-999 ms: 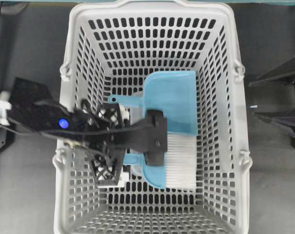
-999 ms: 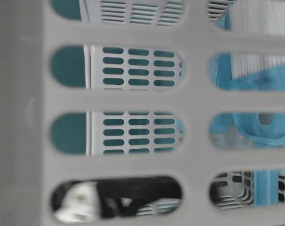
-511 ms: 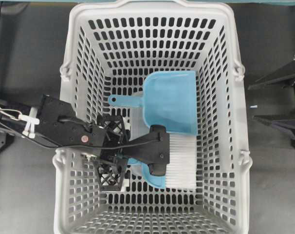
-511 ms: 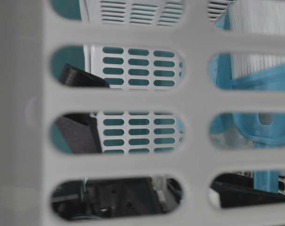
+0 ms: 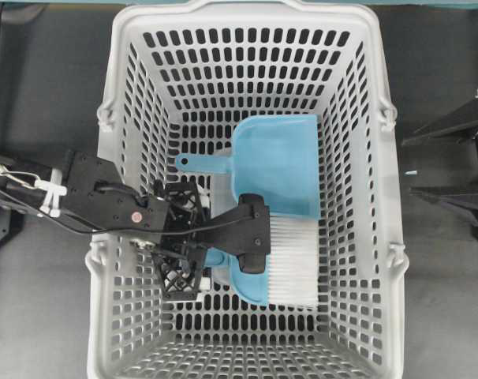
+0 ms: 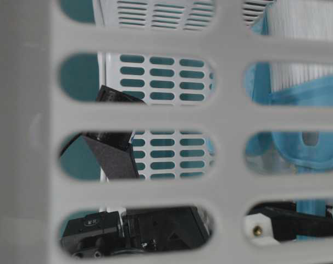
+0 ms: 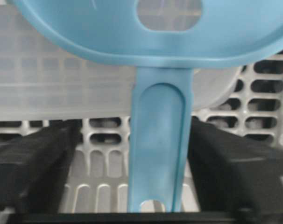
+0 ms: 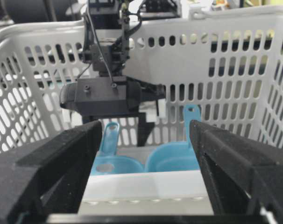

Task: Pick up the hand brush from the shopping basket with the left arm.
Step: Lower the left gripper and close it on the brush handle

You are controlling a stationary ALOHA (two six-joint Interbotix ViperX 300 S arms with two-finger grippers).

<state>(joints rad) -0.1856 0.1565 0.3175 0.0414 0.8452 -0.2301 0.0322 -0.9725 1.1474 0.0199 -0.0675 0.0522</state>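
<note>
The hand brush needs to come out of the shopping basket, so my left gripper needs to pick it up by its thin blue handle next.
The hand brush lies on a clear plastic container in the light-grey shopping basket [image 5: 381, 237], white bristles [image 5: 294, 264] to the right and thin holed handle [image 7: 160, 154] to the left. My left gripper [image 5: 198, 241] is down inside the basket with its jaws on either side of that handle. In the left wrist view the right finger [image 7: 230, 172] is against the handle or nearly so, while the left finger [image 7: 34, 172] stands a gap away. The left gripper [image 7: 132, 158] is open. My right gripper [image 5: 408, 163] waits outside the basket's right wall, wide open and empty.
A light-blue dustpan [image 5: 274, 166] lies just behind the brush, its edge over the bristles and its handle [image 5: 193, 162] pointing left. Basket walls close in on all sides of the left arm. The black wrist camera mount [image 5: 247, 233] hides part of the brush body.
The left gripper has sunk lower into the basket and settled around the brush handle. Its jaws have narrowed from wide open. The right arm has not moved.
</note>
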